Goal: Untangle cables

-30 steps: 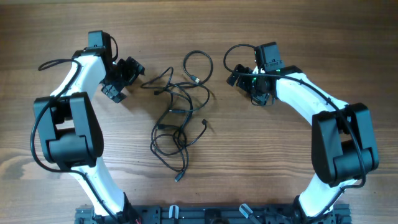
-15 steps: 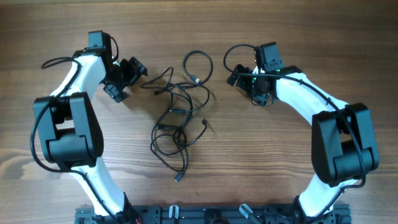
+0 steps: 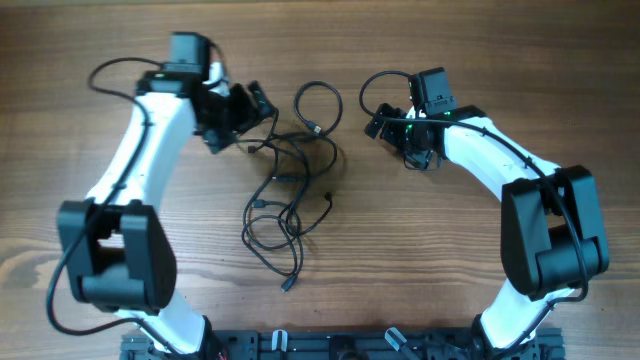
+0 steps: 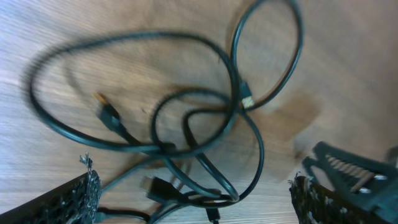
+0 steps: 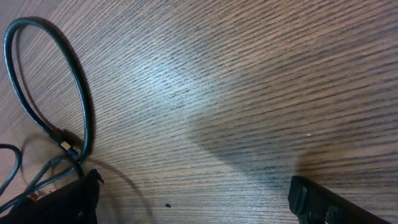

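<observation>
Next, my right gripper should grab a cord from the tangle just below the top loop rather than the loop itself, to pull on that cord and untangle it.
The cables (image 3: 283, 178) lie as a loose tangle of thin black cords at the table's middle, with a separate-looking loop (image 3: 300, 95) at the top. My left gripper (image 3: 243, 122) is open at the tangle's upper left edge. In the left wrist view its fingers (image 4: 73, 200) straddle crossed cords and a plug end (image 4: 109, 114), blurred by motion. My right gripper (image 3: 395, 140) is open, to the right of the top loop. In the right wrist view there is bare wood between its fingertips (image 5: 326, 204), and a cable loop (image 5: 79, 87) lies at the upper left.
The wooden table (image 3: 450, 250) stretches on all sides of the tangle. Each arm's own thicker black wire arches over its wrist (image 3: 375, 85). The arm bases and a black rail (image 3: 330, 345) stand along the near edge.
My left arm has swung right and stretched out, bringing its open gripper from beside the tangle to its upper left cords. The right arm and the cables have not moved.
</observation>
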Controlling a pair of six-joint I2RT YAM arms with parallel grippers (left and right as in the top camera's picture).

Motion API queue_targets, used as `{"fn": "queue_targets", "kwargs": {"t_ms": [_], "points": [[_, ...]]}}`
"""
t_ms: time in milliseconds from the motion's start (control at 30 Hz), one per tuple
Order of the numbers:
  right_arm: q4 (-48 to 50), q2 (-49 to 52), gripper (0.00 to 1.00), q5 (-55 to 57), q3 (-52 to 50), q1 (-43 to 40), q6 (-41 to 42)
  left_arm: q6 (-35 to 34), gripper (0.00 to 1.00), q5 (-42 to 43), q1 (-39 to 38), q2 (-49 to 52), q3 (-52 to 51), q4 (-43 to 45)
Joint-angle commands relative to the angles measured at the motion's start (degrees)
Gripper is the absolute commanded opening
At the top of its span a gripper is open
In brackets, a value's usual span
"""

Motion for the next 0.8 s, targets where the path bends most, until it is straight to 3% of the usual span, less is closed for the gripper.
{"fn": "queue_targets", "kwargs": {"t_ms": [0, 133, 200, 267, 367, 433, 533, 767], "points": [[0.1, -1.1, 1.00, 1.0, 0.2, 0.0, 0.6, -8.4, 1.00, -10.3, -5.5, 1.9, -1.3, -0.3], [0.2, -1.1, 1.00, 1.0, 0.2, 0.0, 0.6, -10.7, 1.00, -12.5, -9.4, 4.7, -1.5, 0.3], [0.2, -1.1, 1.00, 1.0, 0.2, 0.0, 0.6, -10.6, 0.89, -13.3, -10.1, 6.1, -1.5, 0.3], [0.2, -1.1, 1.00, 1.0, 0.2, 0.0, 0.7, -10.6, 0.67, -14.3, -10.1, 7.1, -1.5, 0.3], [2.8, -1.1, 1.00, 0.9, 0.2, 0.0, 8.1, -10.6, 0.24, -18.1, -9.9, 8.3, -1.5, 0.6], [2.9, -1.1, 1.00, 0.3, 0.2, 0.0, 13.6, -10.6, 0.08, -20.4, -9.4, 8.3, -1.5, 1.6], [2.6, -1.1, 1.00, -0.1, 0.2, 0.0, 18.4, -10.6, 0.04, -20.7, -8.3, 8.3, -1.5, 3.9], [1.7, -1.1, 1.00, -11.6, 0.2, 0.5, 16.5, -9.7, 0.04, -20.7, -6.0, 8.3, -1.5, 8.5]]}}
